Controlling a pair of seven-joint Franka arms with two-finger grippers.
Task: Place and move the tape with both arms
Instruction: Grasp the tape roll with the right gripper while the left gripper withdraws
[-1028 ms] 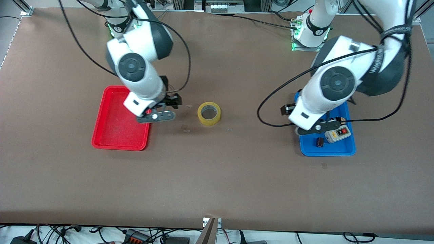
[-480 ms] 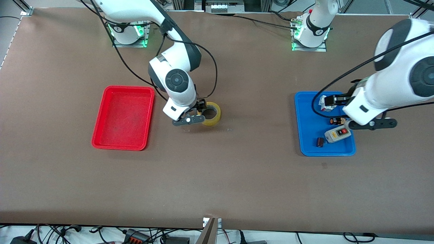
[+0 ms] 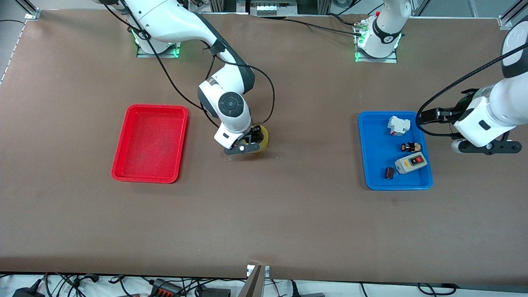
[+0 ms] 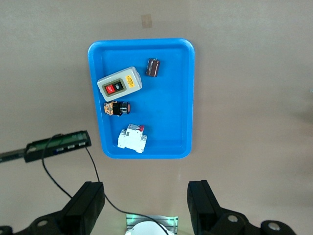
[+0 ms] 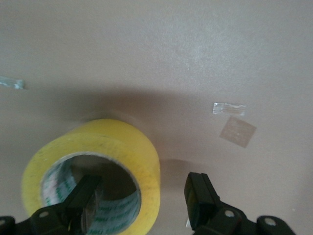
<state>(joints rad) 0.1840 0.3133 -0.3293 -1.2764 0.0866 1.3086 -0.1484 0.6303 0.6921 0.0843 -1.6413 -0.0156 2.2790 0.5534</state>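
Note:
The yellowish tape roll needs to go into the red tray. My right gripper should next grab the roll by its side [image 5: 149,176].
The yellowish tape roll [image 3: 264,138] lies flat on the brown table between the two trays. My right gripper [image 3: 252,141] is low over it and open. In the right wrist view the tape [image 5: 112,147] fills the near part, and the right gripper [image 5: 144,198] straddles its wall: one finger [image 5: 84,197] is inside the centre hole, the other [image 5: 200,196] outside, with a gap to the wall. My left gripper [image 3: 429,115] is open and empty, up in the air beside the blue tray [image 3: 373,177]; its wrist view shows its spread fingers [image 4: 88,205].
A red empty tray [image 3: 148,144] lies toward the right arm's end. The blue tray [image 4: 171,98] holds a white breaker [image 3: 399,125], a push button [image 3: 410,147], a grey switch box [image 3: 410,162] and a small dark part [image 3: 389,173]. Small tape scraps [image 5: 237,131] lie beside the roll.
My right gripper has moved from the red tray to the tape and come down around its wall. My left arm has drawn away from over the blue tray toward its own end.

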